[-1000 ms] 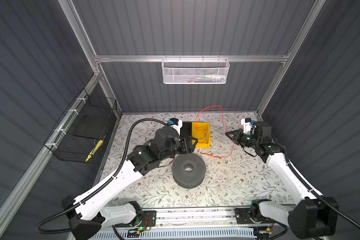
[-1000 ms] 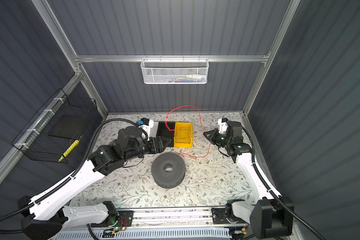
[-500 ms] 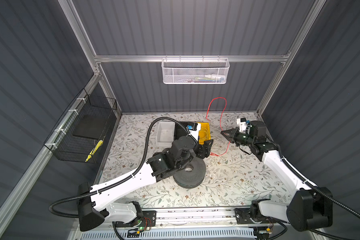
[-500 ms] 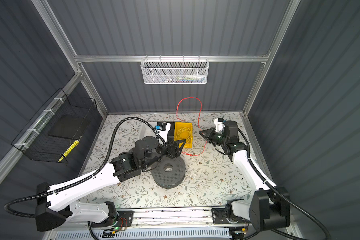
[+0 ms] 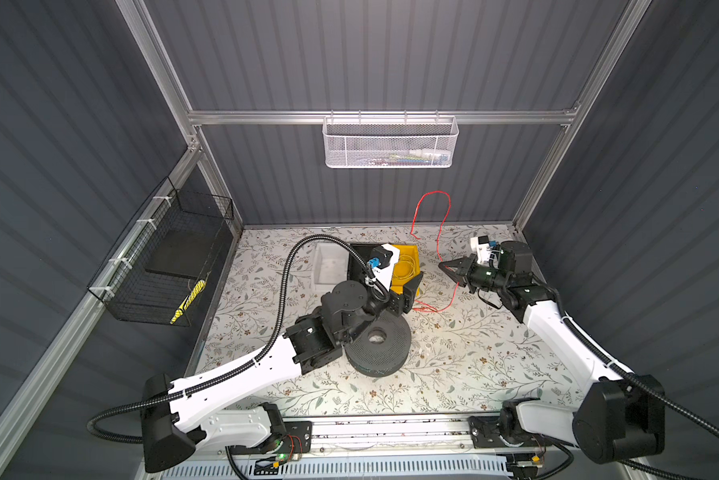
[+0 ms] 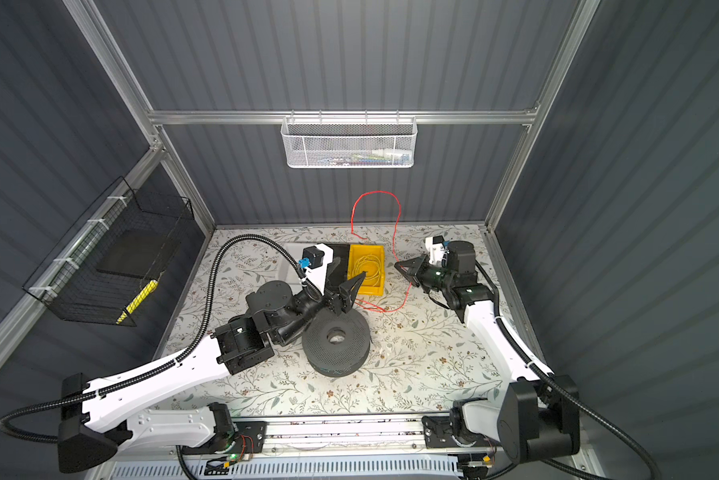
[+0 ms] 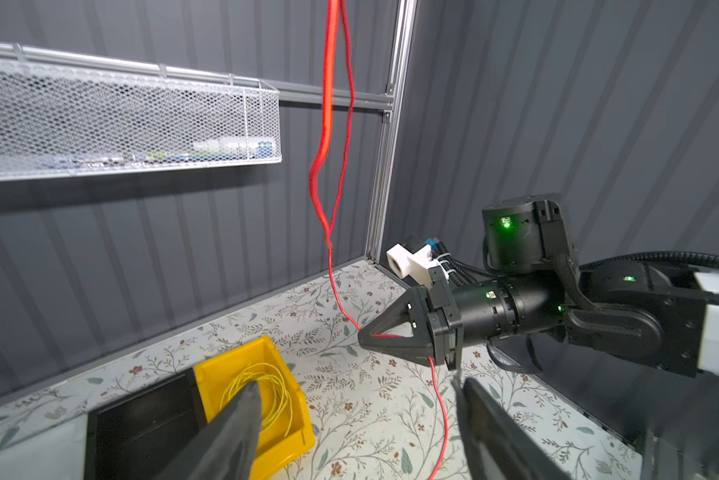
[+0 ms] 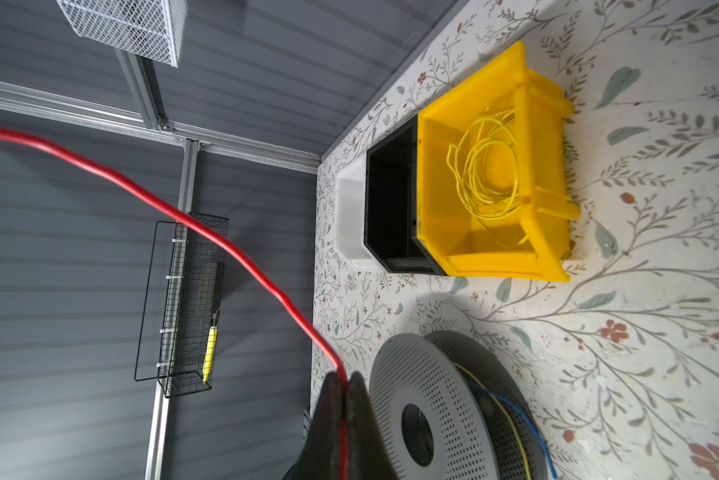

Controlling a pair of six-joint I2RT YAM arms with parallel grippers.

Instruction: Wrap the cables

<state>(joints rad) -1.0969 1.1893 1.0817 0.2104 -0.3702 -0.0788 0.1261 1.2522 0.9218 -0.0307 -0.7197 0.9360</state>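
My left gripper grabs the red cable by its loose hanging part next, away from my right gripper, to draw the length between for wrapping.
A thin red cable (image 5: 440, 232) rises in a tall loop (image 6: 376, 192) against the back wall and trails onto the table (image 6: 391, 309). My right gripper (image 5: 443, 264) (image 6: 397, 264) is shut on it above the table, right of the yellow bin; its wrist view shows the cable (image 8: 224, 245) pinched between the tips (image 8: 343, 378). My left gripper (image 5: 411, 293) (image 6: 349, 295) is open just behind the black perforated spool (image 5: 378, 340). In its wrist view, the hanging cable (image 7: 443, 411) shows in the gap between the fingers (image 7: 241, 415), nearer one of them. The spool (image 8: 432, 415) carries blue and yellow wire.
A yellow bin (image 5: 409, 249) (image 8: 549, 137) holding a coil of yellow wire stands at the back, with a black bin (image 8: 391, 208) and a white bin (image 5: 328, 266) beside it. A white mesh basket (image 5: 391, 145) hangs on the back wall, a black wire basket (image 5: 162, 266) on the left wall.
My left arm swung a little to the right, its gripper staying above the table by the spool. The right gripper moved left, and the red loop now stands taller and narrower.
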